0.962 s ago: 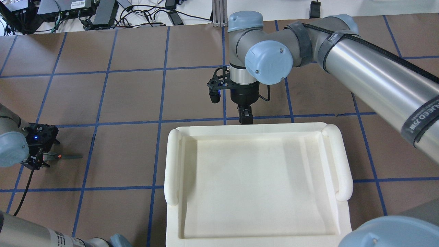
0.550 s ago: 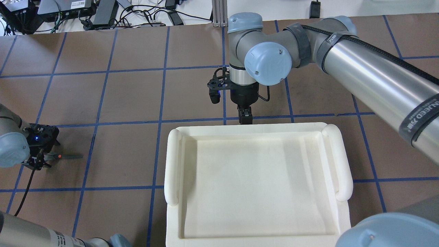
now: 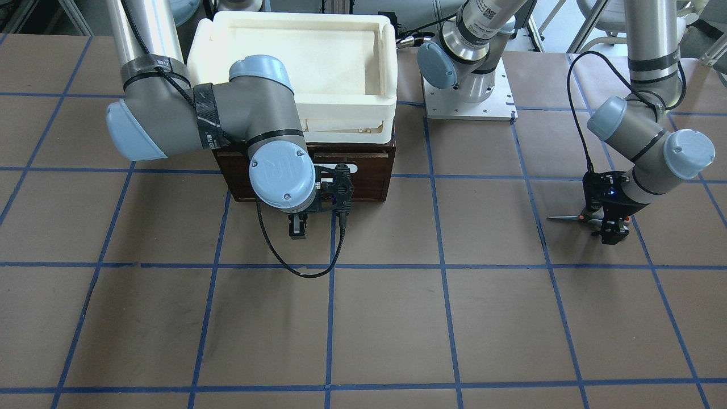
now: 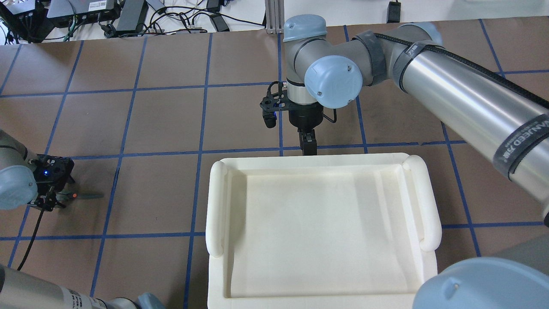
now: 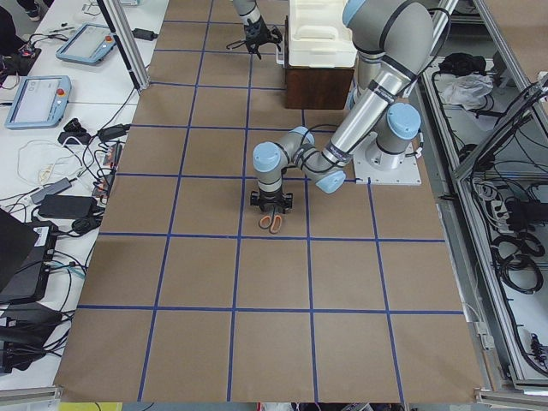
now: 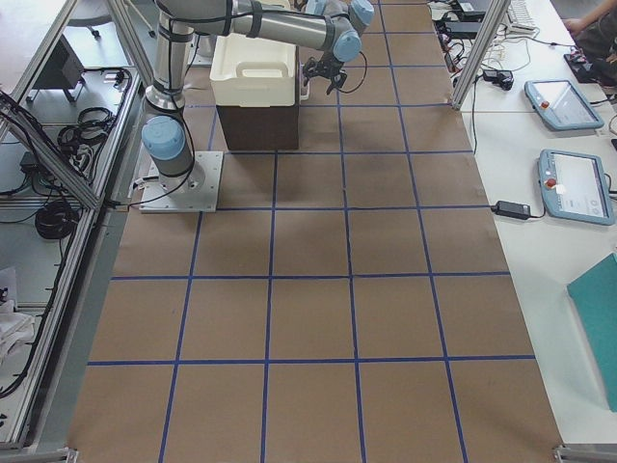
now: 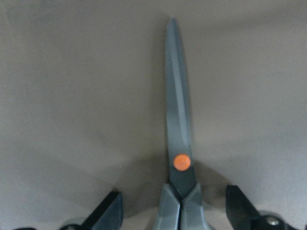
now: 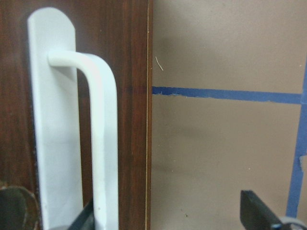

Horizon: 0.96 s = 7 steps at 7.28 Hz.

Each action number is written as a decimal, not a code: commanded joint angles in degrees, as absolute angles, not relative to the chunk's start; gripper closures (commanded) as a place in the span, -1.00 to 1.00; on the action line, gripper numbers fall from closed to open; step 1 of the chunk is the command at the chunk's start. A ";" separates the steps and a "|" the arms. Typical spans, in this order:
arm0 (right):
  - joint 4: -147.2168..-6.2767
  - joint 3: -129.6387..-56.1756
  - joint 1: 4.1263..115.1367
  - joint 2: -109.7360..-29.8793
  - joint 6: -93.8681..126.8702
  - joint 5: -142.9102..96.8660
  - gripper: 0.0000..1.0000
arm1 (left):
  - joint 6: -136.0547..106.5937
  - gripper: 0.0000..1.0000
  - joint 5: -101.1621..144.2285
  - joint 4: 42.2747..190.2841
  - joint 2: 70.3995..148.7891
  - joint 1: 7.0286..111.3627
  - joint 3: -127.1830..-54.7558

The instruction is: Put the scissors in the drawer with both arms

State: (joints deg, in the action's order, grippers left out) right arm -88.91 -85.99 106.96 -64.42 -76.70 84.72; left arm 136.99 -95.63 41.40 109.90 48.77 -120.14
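Note:
My left gripper grabs the scissors by the gray stems just behind the orange pivot next, as the scissors' long pointed blade [image 3: 563, 218] lies bare on the tabletop.
The scissors [image 4: 83, 195] lie flat on the table at the far left, blades shut. They also show in the front view [image 3: 568, 218] and the left wrist view [image 7: 178, 143]. My left gripper [image 7: 175, 208] is open and low over them, one finger on each side of the handle end. The dark brown drawer [image 3: 372, 170] is shut under the white tray. My right gripper [image 3: 297, 227] is open in front of the drawer's face. Its white bar handle [image 8: 103, 143] lies just inside one finger [image 8: 86, 218].
The white plastic tray [image 4: 321, 163] sits on top of the drawer box and hides it from overhead. The brown table has blue grid lines. The right arm's cable [image 3: 301, 267] loops onto the table in front of the drawer. The left arm's base plate [image 3: 468, 96] is beside the box.
The right arm's elbow and wrist have shifted slightly to the left, with the gripper still at the drawer's front. The left gripper has closed slightly over the scissors.

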 commanded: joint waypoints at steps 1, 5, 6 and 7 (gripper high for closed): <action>-90.26 -84.91 106.96 -63.81 -77.34 84.81 -1.00 | 138.59 -0.10 -95.54 41.40 109.51 48.78 -120.06; -94.13 -80.70 105.82 -59.69 -78.84 84.90 -1.00 | 138.96 0.83 -95.45 41.31 109.16 48.69 -119.45; -94.13 -79.12 104.95 -58.63 -79.19 84.82 -1.00 | 138.87 0.88 -95.19 41.13 108.46 48.69 -118.40; -94.13 -78.49 104.85 -58.62 -79.28 84.81 -1.00 | 138.87 0.92 -95.27 41.92 107.67 48.78 -115.78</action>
State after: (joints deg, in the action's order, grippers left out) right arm -94.02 -79.75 105.26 -59.21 -79.07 84.85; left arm 138.92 -95.31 41.38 108.55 48.72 -118.21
